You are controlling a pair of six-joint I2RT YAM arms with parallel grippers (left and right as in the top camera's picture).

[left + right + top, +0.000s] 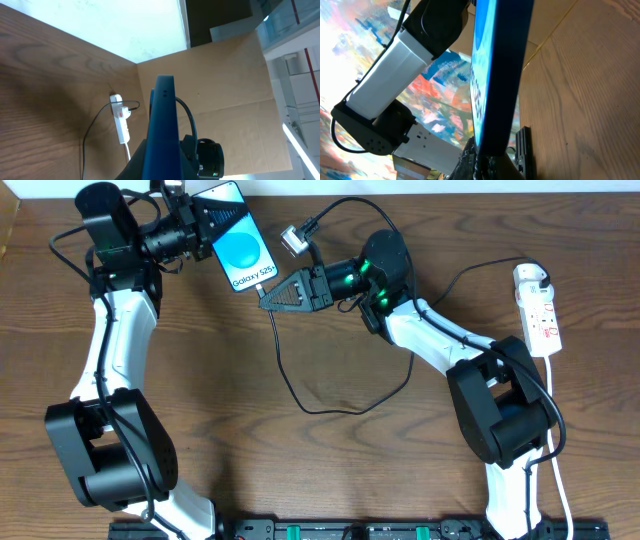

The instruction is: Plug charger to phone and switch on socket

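Observation:
I will push the phone further onto the plug with my left gripper before my right gripper releases the plug, because beyond my right fingers the plug [260, 289] meets the phone's lower edge [254, 282] with its tip not yet fully inside.
The phone [240, 248], its light blue screen reading "Galaxy S25+", is held up off the table at the back by my left gripper [205, 222], which is shut on its upper part. My right gripper [268, 294] is shut on the charger's plug tip, right at the phone's lower edge. The charger's black cable [300, 402] loops down across the table and runs to the white adapter [529, 276] in the socket [543, 318]. In the left wrist view the phone [162, 120] is edge-on, with the socket [121, 122] behind it. In the right wrist view the phone [501, 75] fills the middle; the plug is mostly hidden.
The socket's white cord [556, 440] trails along the right edge toward the front. A brown board [225, 85] stands at the table's right side. The right arm [440, 340] reaches across the middle of the wooden table [330, 470].

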